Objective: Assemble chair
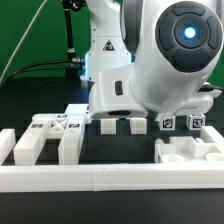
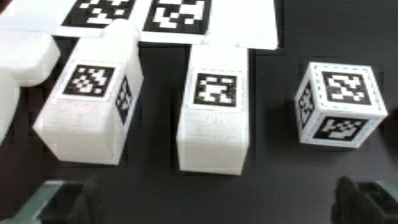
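My gripper should go about 4 cm across, toward the leg's tag, and about 3 cm lower before closing on the tagged white leg, as its fingers are not yet around the leg.
The chair lies in loose white parts on the black table. Two long tagged legs lie side by side in the wrist view, with a small tagged cube beside them. My gripper hovers above these parts, open, with its dark fingers wide apart and nothing between them. In the exterior view the legs' ends show under the arm, which hides the gripper. Two tagged cubes stand toward that view's right, and slotted panels lie toward its left.
The marker board lies just past the legs. Another white part sits beside the outer leg. A long low white border wall runs along the table's front. A white panel with cutouts lies at the exterior view's right.
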